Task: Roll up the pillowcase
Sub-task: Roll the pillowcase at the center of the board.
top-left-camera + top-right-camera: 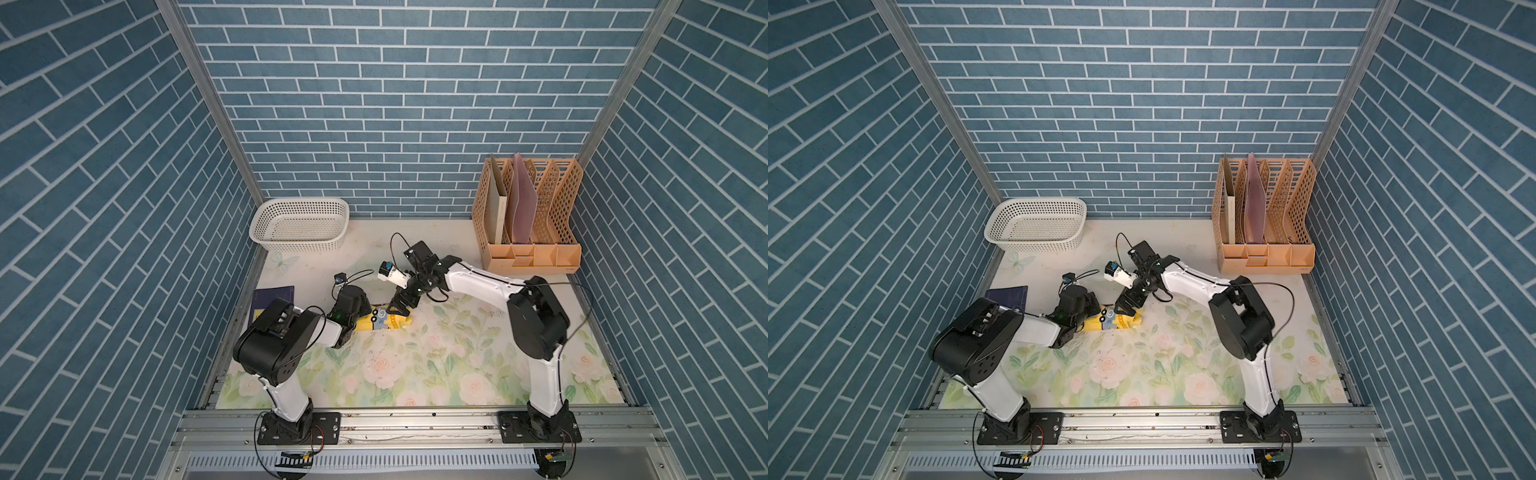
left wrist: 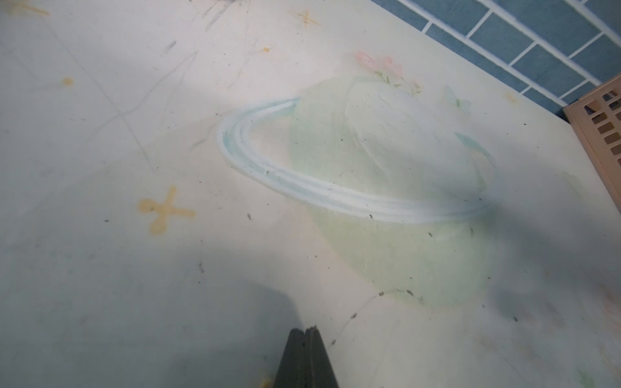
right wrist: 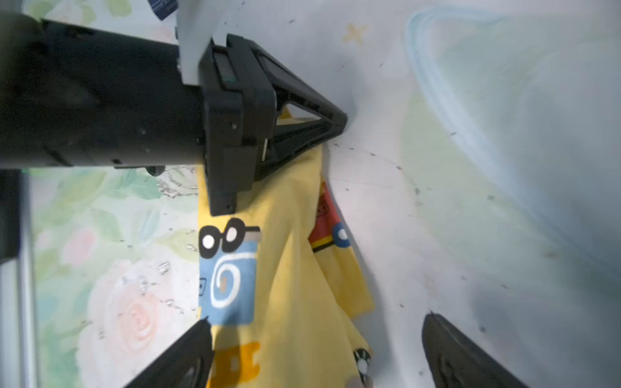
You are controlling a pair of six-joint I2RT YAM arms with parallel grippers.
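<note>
The robot's right gripper needs to pinch the pillowcase roll near its middle, by the blue patch, next and gather its loose folds, so the roll stays in place while the left gripper moves to take it nearer the middle and carry it to the white basket.
The pillowcase (image 1: 386, 322) (image 1: 1115, 322) lies rolled into a short yellow bundle on the floral mat between my two arms. In the right wrist view the pillowcase (image 3: 295, 268) shows a blue vehicle print and a red one, with loose folds along one side. My right gripper (image 3: 317, 319) (image 1: 399, 309) is open, one finger on each side of the roll's end, touching nothing. My left gripper (image 3: 339, 122) (image 2: 305, 331) is shut on the roll's other end with its tip just past the fabric; yellow cloth shows between its jaws.
A white basket (image 1: 299, 224) stands at the back left. A peach file organizer (image 1: 532, 216) with folders is at the back right. A dark blue book (image 1: 270, 299) lies by the left arm. The floral mat (image 1: 436, 357) stretches toward the front rail.
</note>
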